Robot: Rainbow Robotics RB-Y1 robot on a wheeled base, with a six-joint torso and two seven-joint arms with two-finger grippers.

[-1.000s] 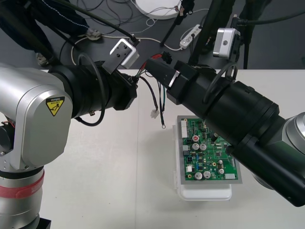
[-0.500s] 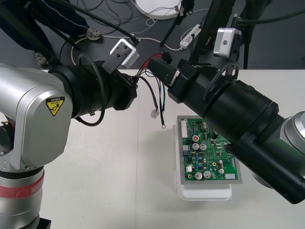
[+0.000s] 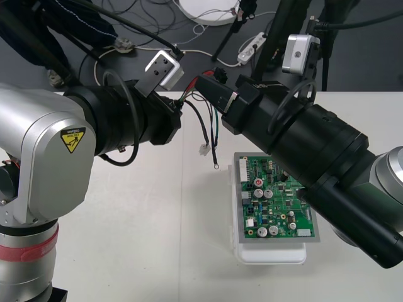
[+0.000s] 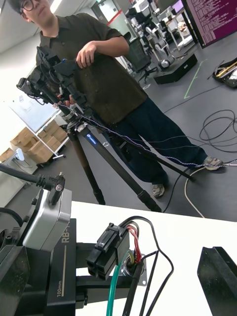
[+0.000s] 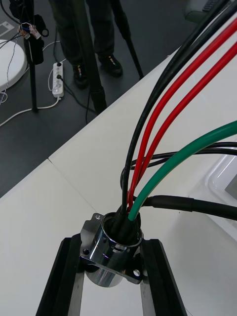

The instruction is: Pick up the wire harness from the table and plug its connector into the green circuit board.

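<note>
The harness has to be ready for plugging into the green circuit board, so my right gripper should next grab the small black plug by its housing [image 4: 108, 250].
My left gripper [image 3: 181, 112] is up above the table, shut on the harness's round metal socket [image 5: 111, 245]; its fingers [image 5: 60, 276] press on the flange from both sides. Red, black and green wires [image 5: 163, 148] rise from the socket, and loose ends [image 3: 211, 141] hang over the table. The black plug [image 4: 109, 251] stands above the left gripper, right in front of my right gripper [image 3: 208, 85]. The right gripper is open, its fingers [image 4: 218, 276] far apart on either side of the plug. The green circuit board [image 3: 277, 204] lies on its white base [image 3: 271, 255], below the right arm.
The left gripper's camera [image 4: 47, 222] sits close beside the plug. The right arm's thick black links [image 3: 302, 151] cross over the board's far corner. The table's far edge [image 3: 352, 92] lies just behind both grippers.
The right gripper has shifted slightly toward the table's far edge, closing in on the plug. The left gripper has held still with the socket.
</note>
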